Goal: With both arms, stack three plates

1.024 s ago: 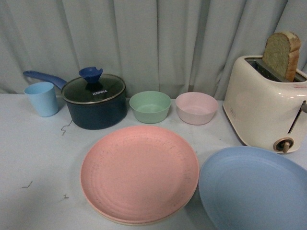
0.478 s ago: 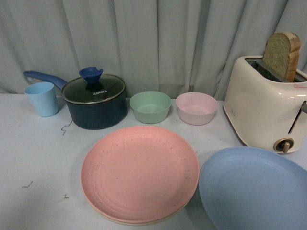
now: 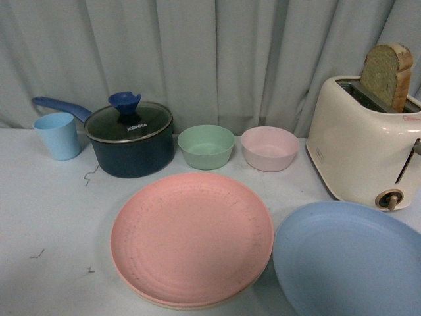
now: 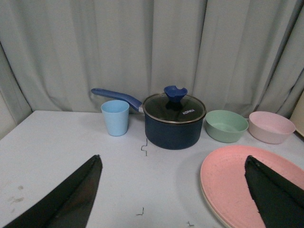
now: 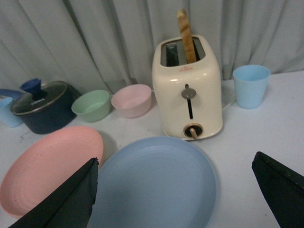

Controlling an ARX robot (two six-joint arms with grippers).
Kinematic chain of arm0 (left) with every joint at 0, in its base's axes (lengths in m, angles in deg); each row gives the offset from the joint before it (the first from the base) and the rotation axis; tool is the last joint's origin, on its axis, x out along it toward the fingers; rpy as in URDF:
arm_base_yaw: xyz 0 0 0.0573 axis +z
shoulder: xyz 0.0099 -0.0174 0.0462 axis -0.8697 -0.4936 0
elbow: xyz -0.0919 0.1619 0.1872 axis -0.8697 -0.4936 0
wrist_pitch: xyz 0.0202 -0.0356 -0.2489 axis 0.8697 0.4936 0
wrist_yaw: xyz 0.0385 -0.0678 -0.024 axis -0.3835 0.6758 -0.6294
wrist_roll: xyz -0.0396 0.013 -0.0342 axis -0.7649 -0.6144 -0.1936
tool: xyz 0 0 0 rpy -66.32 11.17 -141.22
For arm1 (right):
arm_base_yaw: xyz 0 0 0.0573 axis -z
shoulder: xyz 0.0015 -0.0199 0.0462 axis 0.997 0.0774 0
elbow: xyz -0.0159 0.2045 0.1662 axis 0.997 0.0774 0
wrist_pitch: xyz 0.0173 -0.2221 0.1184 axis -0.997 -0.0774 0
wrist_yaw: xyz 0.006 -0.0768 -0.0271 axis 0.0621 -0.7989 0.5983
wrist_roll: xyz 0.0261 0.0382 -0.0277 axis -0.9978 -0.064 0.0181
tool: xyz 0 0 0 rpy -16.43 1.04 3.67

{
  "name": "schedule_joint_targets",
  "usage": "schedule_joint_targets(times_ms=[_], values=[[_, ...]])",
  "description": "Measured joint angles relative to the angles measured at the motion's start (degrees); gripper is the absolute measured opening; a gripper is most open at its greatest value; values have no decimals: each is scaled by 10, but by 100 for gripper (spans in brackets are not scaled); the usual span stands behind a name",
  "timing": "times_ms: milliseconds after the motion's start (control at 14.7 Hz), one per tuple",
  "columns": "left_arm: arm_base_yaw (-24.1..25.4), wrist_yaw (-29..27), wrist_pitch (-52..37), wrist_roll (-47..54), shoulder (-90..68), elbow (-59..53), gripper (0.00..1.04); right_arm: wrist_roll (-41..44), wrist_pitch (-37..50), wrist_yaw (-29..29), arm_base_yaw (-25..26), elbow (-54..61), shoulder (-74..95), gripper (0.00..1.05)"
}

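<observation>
The light blue plate needs to be stacked onto the pink plate [image 3: 191,237]. My right gripper will grab the light blue plate by its rim [image 3: 368,214] next.
The pink plate [image 3: 191,237] lies at the middle of the table, resting on the cream plate, of which only a thin rim [image 3: 177,305] shows at the front. The light blue plate [image 3: 348,260] lies flat beside them on the right, apart from the stack. Neither gripper appears in the front view. In the left wrist view my left gripper [image 4: 172,159] is open, with bare table between its fingers and one finger over the pink plate [image 4: 232,183]. My right gripper [image 5: 175,164] is open over the light blue plate [image 5: 154,183], holding nothing.
Behind the plates stand a dark blue lidded pot [image 3: 131,139], a blue cup [image 3: 58,135], a green bowl [image 3: 206,146] and a pink bowl [image 3: 269,148]. A cream toaster [image 3: 362,155] with bread stands at the right, another blue cup [image 5: 251,85] beyond it. A curtain closes the back.
</observation>
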Motion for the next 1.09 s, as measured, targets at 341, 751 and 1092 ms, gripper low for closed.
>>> schedule_joint_targets(times_ms=[341,751,1092], values=[[0,0,0,0,0,0,98,-23,294,-69,19,-96,373,98],[0,0,0,0,0,0,98,13,228,-206,-105,-289,794,98],[0,0,0,0,0,0,98,14,195,-231,-142,-300,865,98]])
